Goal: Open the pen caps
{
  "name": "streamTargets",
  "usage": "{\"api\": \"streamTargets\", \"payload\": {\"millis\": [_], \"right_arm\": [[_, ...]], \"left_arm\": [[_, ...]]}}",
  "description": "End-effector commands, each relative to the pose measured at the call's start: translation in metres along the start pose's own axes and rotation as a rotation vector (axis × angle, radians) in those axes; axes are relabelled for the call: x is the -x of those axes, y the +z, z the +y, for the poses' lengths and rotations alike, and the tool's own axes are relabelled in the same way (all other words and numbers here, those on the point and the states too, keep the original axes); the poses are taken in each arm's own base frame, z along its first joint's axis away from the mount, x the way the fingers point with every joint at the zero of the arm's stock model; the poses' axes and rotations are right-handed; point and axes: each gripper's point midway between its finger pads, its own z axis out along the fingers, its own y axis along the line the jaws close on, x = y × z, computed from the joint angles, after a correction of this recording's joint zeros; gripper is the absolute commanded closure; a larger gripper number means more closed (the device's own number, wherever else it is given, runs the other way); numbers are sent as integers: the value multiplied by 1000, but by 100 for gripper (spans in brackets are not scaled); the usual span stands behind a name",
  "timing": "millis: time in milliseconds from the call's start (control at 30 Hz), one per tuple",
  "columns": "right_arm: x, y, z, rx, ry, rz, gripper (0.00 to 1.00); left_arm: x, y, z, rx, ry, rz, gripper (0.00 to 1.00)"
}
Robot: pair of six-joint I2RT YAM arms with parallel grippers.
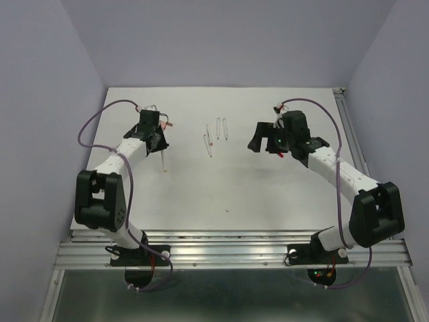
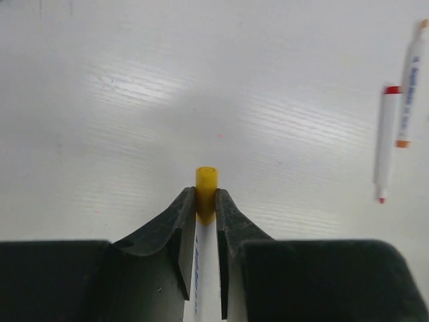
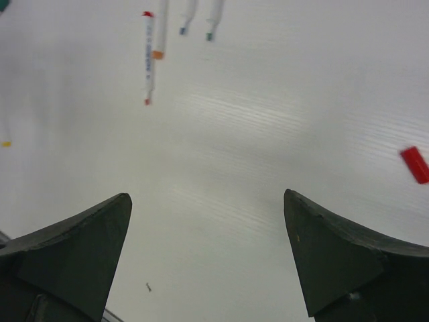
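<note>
Next, my right gripper grabs the white pen by its body, away from the yellow cap (image 1: 163, 161) (image 3: 5, 126), which leaves the cap for my left gripper to open.
My left gripper (image 2: 206, 194) is shut on a white pen (image 2: 204, 268), with the fingertips pinching it at the base of its yellow cap (image 2: 206, 182); the cap sticks out past the tips. In the top view this gripper (image 1: 154, 137) is at the far left and the pen body (image 1: 163, 159) hangs out below it. My right gripper (image 3: 208, 198) is wide open and empty above the table; in the top view it (image 1: 265, 142) is at the far right. A loose red cap (image 3: 415, 164) lies on the table to its right, also seen from above (image 1: 278, 154).
Four white pens (image 1: 209, 145) lie near the table's middle back. The right wrist view shows one with red ends (image 3: 148, 60), an orange-marked one (image 3: 159, 40), and blue (image 3: 183, 30) and green (image 3: 210, 35) tips. A small pink piece (image 1: 168, 124) lies by the left gripper.
</note>
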Motion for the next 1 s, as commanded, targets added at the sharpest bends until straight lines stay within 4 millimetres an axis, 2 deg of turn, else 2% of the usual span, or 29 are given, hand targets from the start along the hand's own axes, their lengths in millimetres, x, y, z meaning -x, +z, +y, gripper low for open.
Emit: {"api": "streamTargets", "payload": {"millis": [0,67,100,133,167,200,333,433,467,633,733,800,833,933,967], "right_arm": [[-16,-26,107,414,-176,-14,0],[-25,-33,133,499,-214,-8,0],[-32,-39,147,553,-225,6,0],[-38,-45,166,615,-248,5,0],[-39,-48,175,653,-252,0,0],[-46,-55,188,702,-247,15,0],[-44,-63,209,743,-265,-14,0],[-42,-60,213,716,-266,-26,0],[-45,-55,211,703,-262,-9,0],[-43,-54,218,715,-265,-9,1],[-39,-55,223,727,-268,-22,7],[-37,-55,225,731,-260,-28,16],[-36,-55,225,730,-257,-33,26],[-33,-56,225,727,-244,-50,45],[-33,-56,225,726,-243,-54,48]], "left_arm": [[34,-58,-55,-91,-157,-233,100],[37,-79,-74,-120,-189,-291,100],[32,-92,-98,-193,-238,-298,100],[40,-110,-112,-275,-277,-346,100],[39,-120,-124,-333,-308,-357,100],[37,-139,-141,-409,-341,-376,100],[37,-173,-163,-487,-412,-436,100],[30,-192,-177,-529,-443,-440,100],[28,-196,-181,-538,-453,-440,100],[23,-209,-188,-544,-487,-455,100],[20,-212,-192,-551,-495,-451,100],[18,-213,-193,-551,-498,-450,100],[18,-213,-194,-549,-499,-448,100],[17,-214,-196,-554,-494,-447,100],[17,-215,-198,-560,-492,-442,100]]}}
